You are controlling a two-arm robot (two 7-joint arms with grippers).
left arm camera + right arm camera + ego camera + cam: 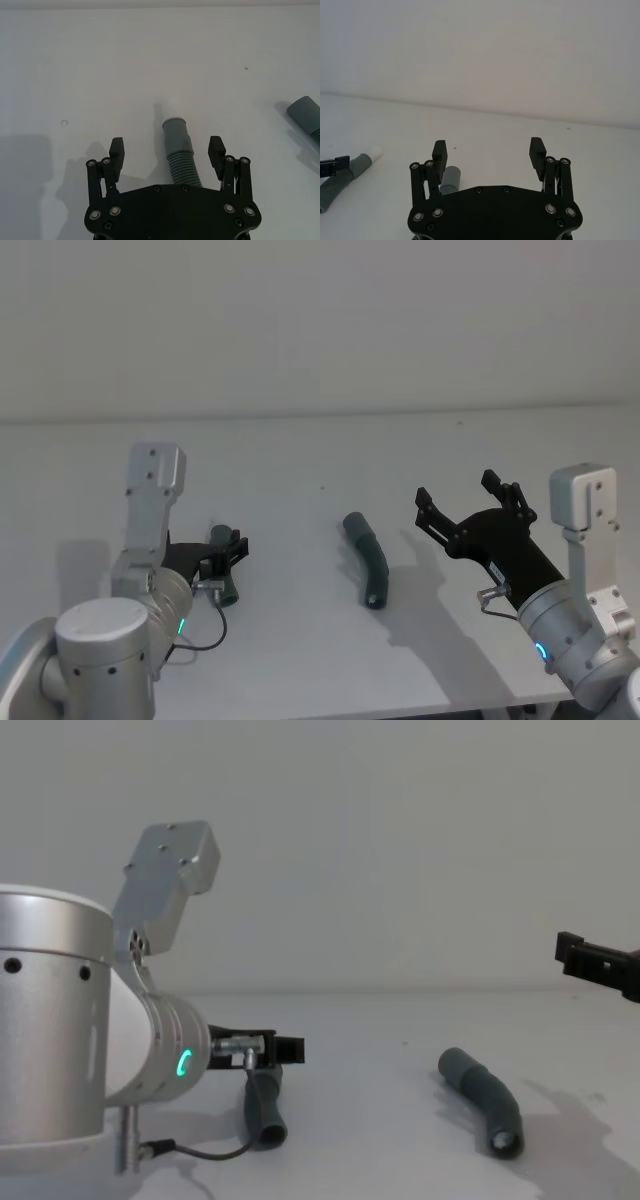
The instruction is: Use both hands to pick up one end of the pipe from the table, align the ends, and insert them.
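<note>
Next, my left gripper grabs the dark-grey pipe piece's smooth collar (177,138), to insert its white plug end into the other pipe piece.
Two dark-grey pipe pieces lie on the white table (300,450). The left piece (179,150) has a white plug tip (374,153) and lies between the fingers of my left gripper (167,150), which is open and low over the table (222,552). From the chest view this piece (264,1105) shows under the left gripper (275,1048). The other piece (367,558) is bent, with an open collar (503,1142), and lies free mid-table. My right gripper (456,492) hovers open to its right, above the surface (488,150).
The table's far edge (320,415) meets a plain wall. A thin cable (205,640) loops from the left wrist to the left gripper. Bare surface lies between the two pipe pieces.
</note>
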